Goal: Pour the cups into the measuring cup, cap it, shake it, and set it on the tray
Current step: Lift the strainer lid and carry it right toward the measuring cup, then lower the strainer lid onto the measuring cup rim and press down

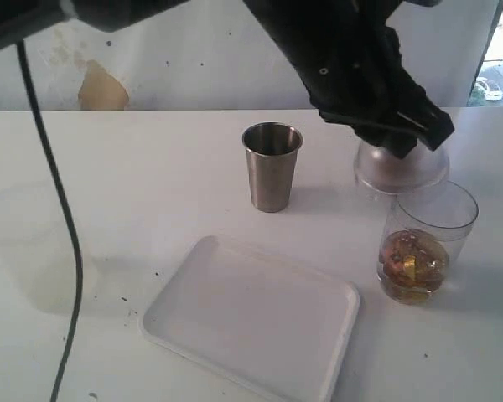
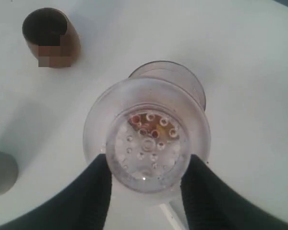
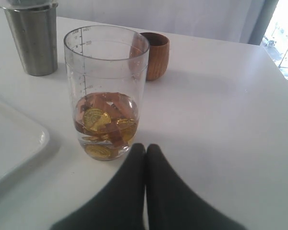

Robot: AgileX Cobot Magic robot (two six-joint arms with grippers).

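Note:
My left gripper should move the clear dome lid about 5 cm across, over the measuring cup, and lower it about 4 cm before opening: the lid still hangs above and behind the measuring cup's rim [image 1: 432, 205].
The clear measuring cup [image 1: 423, 243] [image 3: 105, 91] stands right of the white tray [image 1: 251, 327] with gold coins and brown pieces in its bottom. My left gripper [image 1: 394, 134] [image 2: 148, 163] reaches across and is shut on a clear dome lid [image 1: 400, 167] [image 2: 148, 143], held just above and behind the cup's rim [image 2: 182, 79]. The steel tumbler [image 1: 272, 167] [image 3: 33, 40] stands upright behind the tray. The wooden cup [image 2: 50, 38] [image 3: 156, 55] stands beyond the measuring cup. The frosted plastic cup [image 1: 25, 243] stands at far left. My right gripper [image 3: 145, 146] is shut and empty, some way off from the measuring cup.
A black cable [image 1: 63, 226] hangs down over the left of the table, in front of the frosted cup. The tray's corner [image 3: 14, 139] lies close beside the measuring cup. A window [image 1: 495, 75] is at the far right.

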